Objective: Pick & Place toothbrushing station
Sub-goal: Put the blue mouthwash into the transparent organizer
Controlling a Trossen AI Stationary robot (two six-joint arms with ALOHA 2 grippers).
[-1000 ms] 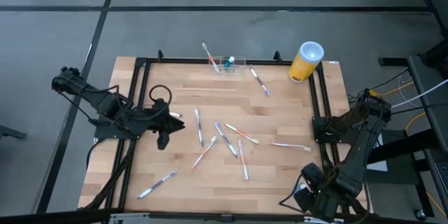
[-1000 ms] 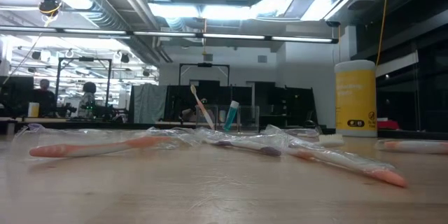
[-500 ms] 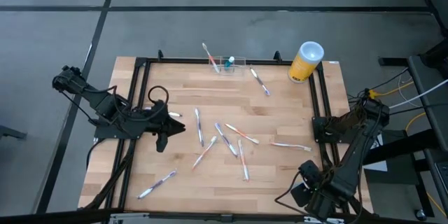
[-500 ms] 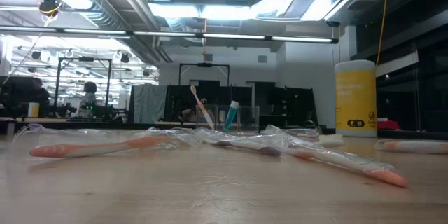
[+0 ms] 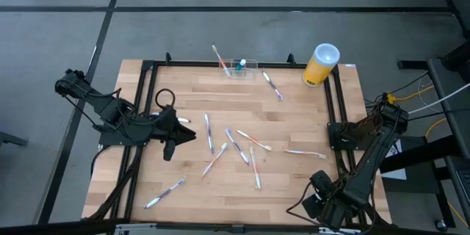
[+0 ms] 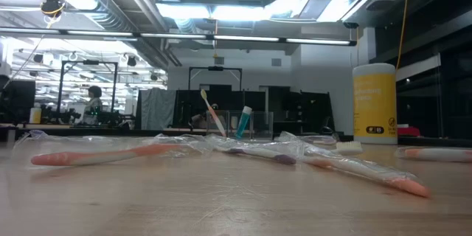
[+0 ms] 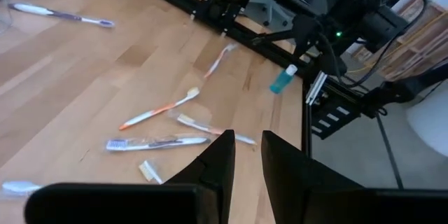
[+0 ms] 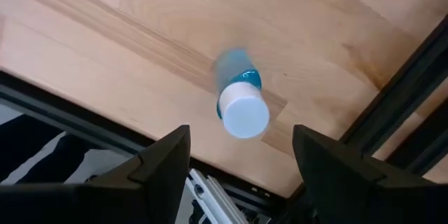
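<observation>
The blue tube has a white cap, and my right gripper will grab the tube by its white cap (image 8: 241, 108) next. Its body will then stand in the toothbrushing station.
The toothbrushing station (image 5: 244, 66), a small see-through holder, stands at the table's far edge with a toothbrush and a teal tube upright in it; it also shows in the low view (image 6: 247, 124). My right gripper (image 8: 241, 147) is open, pointing down over the near right corner (image 5: 322, 194). A small blue tube with a white cap (image 8: 241, 108) is blurred below, between the fingers and clear of both; it also shows in the left wrist view (image 7: 283, 80). My left gripper (image 7: 248, 157) hovers at the table's left (image 5: 180, 134), narrowly open and empty.
Several wrapped toothbrushes (image 5: 235, 147) lie scattered on the table's middle, one near the front left (image 5: 165, 192) and one near the back (image 5: 272, 86). A yellow cylinder with a white top (image 5: 321, 64) stands at the far right corner. A black frame rail (image 5: 338, 117) runs along the edges.
My right arm has shifted a little toward the table's left at the near right corner. The things on the table have stayed where they were.
</observation>
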